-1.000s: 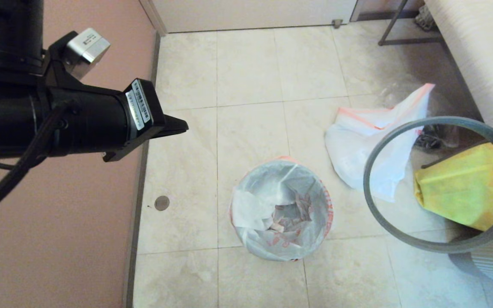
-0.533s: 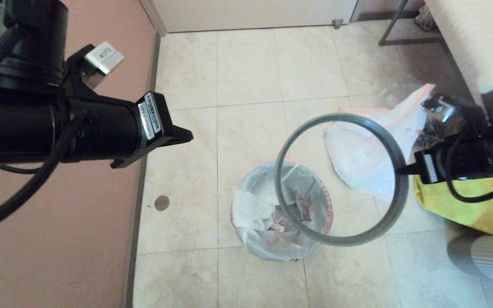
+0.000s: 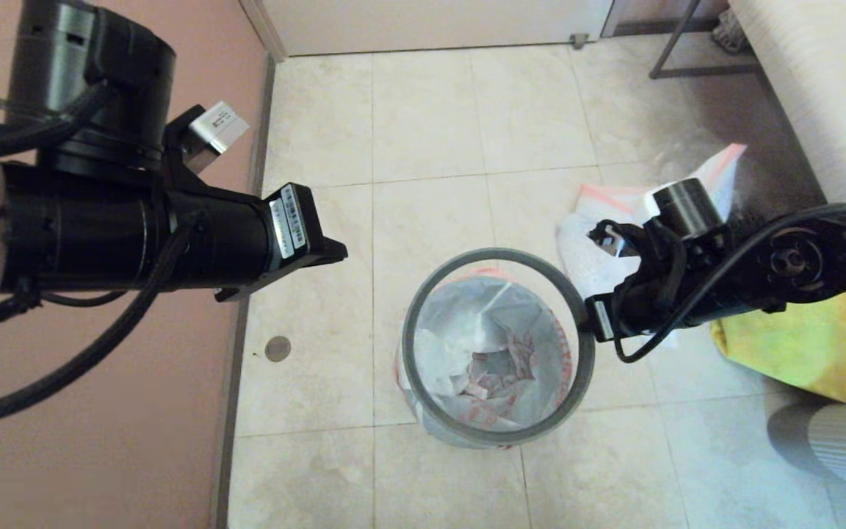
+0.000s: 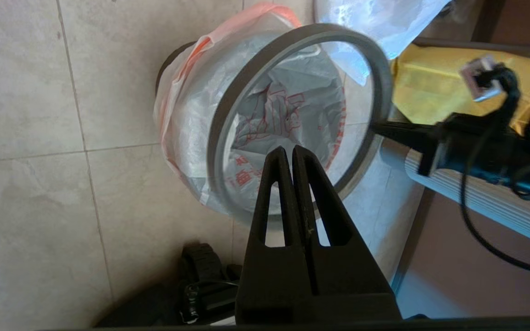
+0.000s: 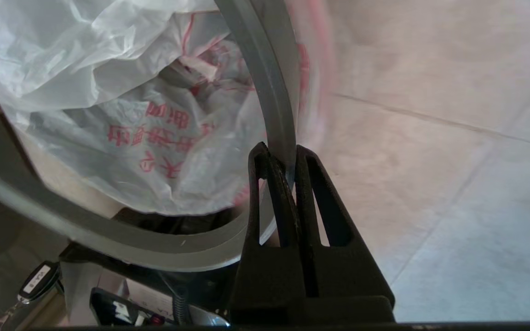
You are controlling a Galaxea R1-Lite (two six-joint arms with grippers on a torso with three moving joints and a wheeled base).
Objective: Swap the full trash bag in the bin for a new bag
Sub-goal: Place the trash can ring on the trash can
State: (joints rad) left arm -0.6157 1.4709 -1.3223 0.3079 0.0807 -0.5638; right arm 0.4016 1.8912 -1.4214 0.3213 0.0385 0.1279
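The grey ring still has a gap between it and the bin's lined rim, so it's too early to let go. The ring should stay held in my right gripper and be lowered about 5 cm first, until it sits on the bin.
The bin (image 4: 166, 76) stands on the floor tiles, lined with the new bag (image 3: 467, 330), white with red print, its pink hem folded over the rim. My right gripper (image 3: 588, 316) is shut on the thin grey ring (image 3: 496, 256), which hovers level just over the bin's mouth. In the right wrist view the fingertips (image 5: 278, 151) pinch the ring's band (image 5: 265, 69). My left gripper (image 3: 335, 253) is shut with nothing in it, above and left of the bin. The full trash bag (image 3: 577, 250) lies on the floor behind the right arm, partly hidden by it.
A pink wall (image 3: 100, 455) runs along the left, with a round floor drain (image 3: 277, 348) near it. A large yellow bag (image 3: 812, 345) and a ribbed white object (image 3: 819, 73) stand at the right. A metal frame leg (image 3: 687, 70) is at the back right.
The right arm has swung the grey ring from the far right leftward to over the bin's mouth. The left arm has shifted slightly right and down.
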